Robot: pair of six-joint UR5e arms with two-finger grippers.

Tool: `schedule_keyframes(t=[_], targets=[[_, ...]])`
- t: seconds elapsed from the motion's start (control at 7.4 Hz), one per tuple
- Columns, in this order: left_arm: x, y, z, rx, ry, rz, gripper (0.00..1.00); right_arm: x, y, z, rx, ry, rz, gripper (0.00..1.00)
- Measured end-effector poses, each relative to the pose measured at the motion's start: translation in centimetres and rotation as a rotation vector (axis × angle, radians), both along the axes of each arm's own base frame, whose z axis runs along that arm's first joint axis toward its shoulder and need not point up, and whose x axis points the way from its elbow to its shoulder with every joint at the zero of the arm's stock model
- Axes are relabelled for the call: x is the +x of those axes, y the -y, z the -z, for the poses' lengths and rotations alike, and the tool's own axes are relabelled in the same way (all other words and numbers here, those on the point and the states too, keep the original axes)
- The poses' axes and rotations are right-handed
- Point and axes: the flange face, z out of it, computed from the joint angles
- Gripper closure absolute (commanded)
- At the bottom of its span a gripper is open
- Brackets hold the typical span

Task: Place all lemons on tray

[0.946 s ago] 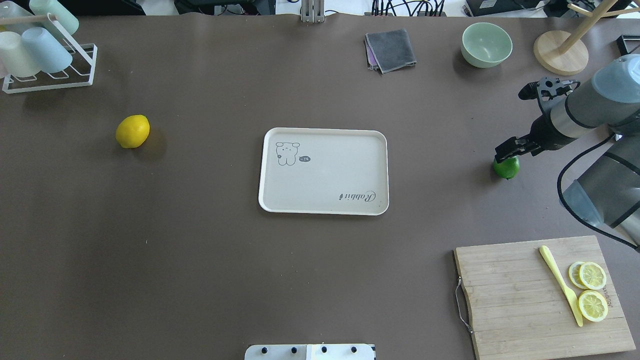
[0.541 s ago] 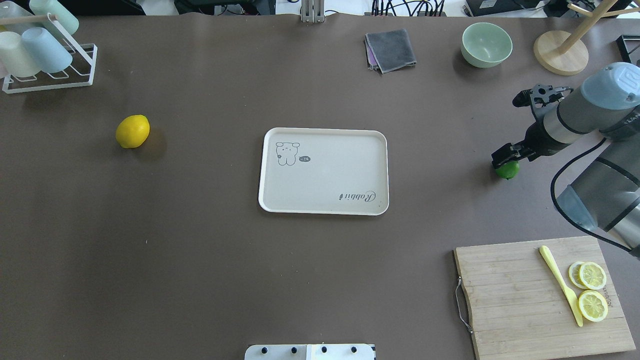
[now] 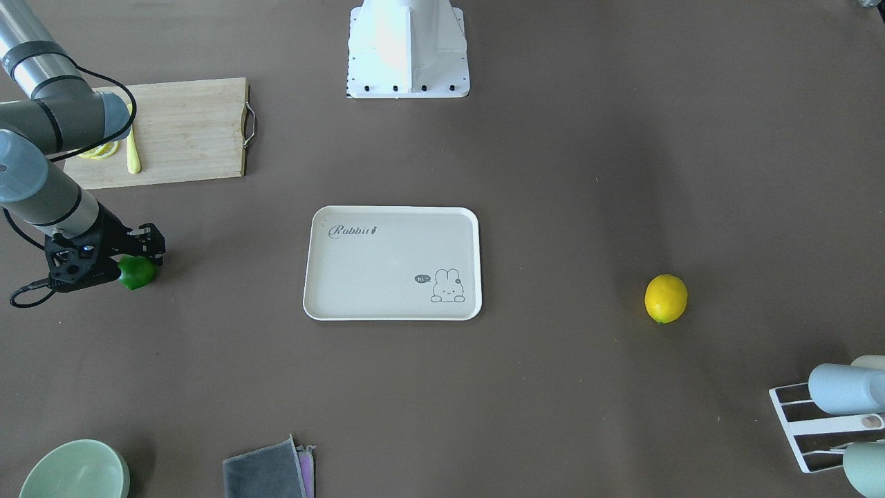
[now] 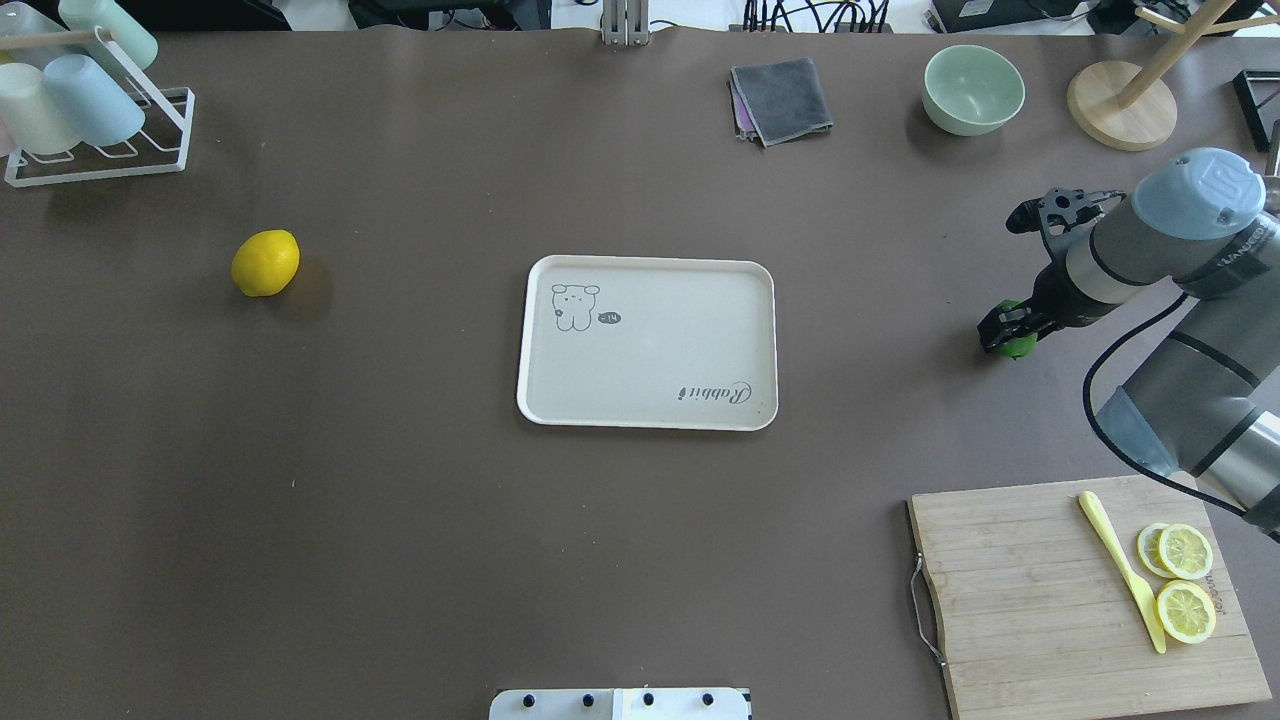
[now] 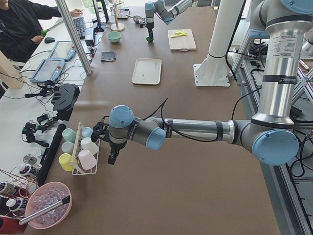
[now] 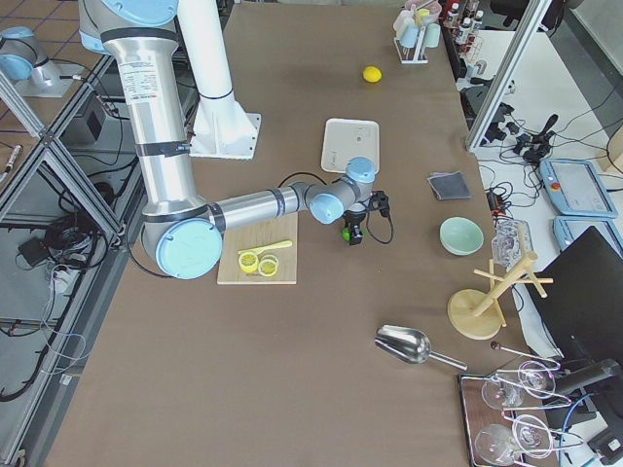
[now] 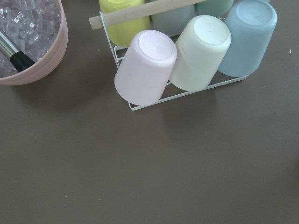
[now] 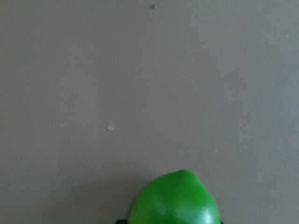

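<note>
The green lemon needs to go onto the tray (image 3: pixel 391 264) with all the others, so my right gripper should next grab it around its rounded middle (image 3: pixel 136 272).
The green lemon (image 4: pixel 1021 348) lies on the table right of the cream tray (image 4: pixel 650 345). My right gripper (image 4: pixel 1005 329) is low over it, jaws open on either side, and hides most of it from above. The right wrist view shows the green lemon (image 8: pixel 175 200) at its bottom edge. It also shows in the front view (image 3: pixel 136 272) beside the right gripper (image 3: pixel 131 259). The yellow lemon (image 4: pixel 265 262) lies far left of the tray. My left gripper (image 5: pixel 113 157) hangs over bare table beside the cup rack; I cannot tell if it is open or shut.
A wooden cutting board (image 4: pixel 1040 600) with lemon slices (image 4: pixel 1185 580) and a yellow knife (image 4: pixel 1120 565) lies at the front right. A green bowl (image 4: pixel 973 88), a grey cloth (image 4: pixel 782 100) and a wooden stand (image 4: pixel 1120 105) are at the back. The cup rack (image 4: pixel 80 100) is at the back left.
My right gripper has come down and a little left over the green lemon, covering more of it. The lemon, the tray and the yellow lemon have not moved.
</note>
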Motion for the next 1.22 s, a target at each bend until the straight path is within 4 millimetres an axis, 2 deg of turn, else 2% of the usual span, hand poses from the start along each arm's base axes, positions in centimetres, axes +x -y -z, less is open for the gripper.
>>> schedule_keyframes(t=[0.27, 0.54, 0.68, 0.81, 1.08, 1.22], targets=[[0.3, 0.7, 1.2, 0.005, -0.023, 0.003, 0.02, 0.1, 0.5, 1.3, 0.016, 0.015, -0.007, 1.0], [1.2, 3.0, 4.4, -0.005, -0.065, 0.045, 0.02, 1.9, 1.6, 4.5, 0.031, 0.073, -0.037, 1.0], [3.2, 3.7, 5.8, -0.001, -0.086, 0.045, 0.02, 2.6, 1.8, 6.6, 0.022, 0.114, -0.056, 1.0], [6.7, 4.0, 7.0, 0.015, -0.12, 0.036, 0.03, 2.8, 1.9, 8.9, 0.008, 0.149, -0.085, 1.0], [14.4, 3.5, 9.3, 0.054, -0.187, -0.002, 0.03, 2.2, 2.2, 12.8, -0.018, 0.198, -0.14, 1.0], [17.2, 3.5, 10.8, 0.092, -0.205, -0.03, 0.03, 1.7, 2.3, 14.2, -0.022, 0.213, -0.154, 1.0]])
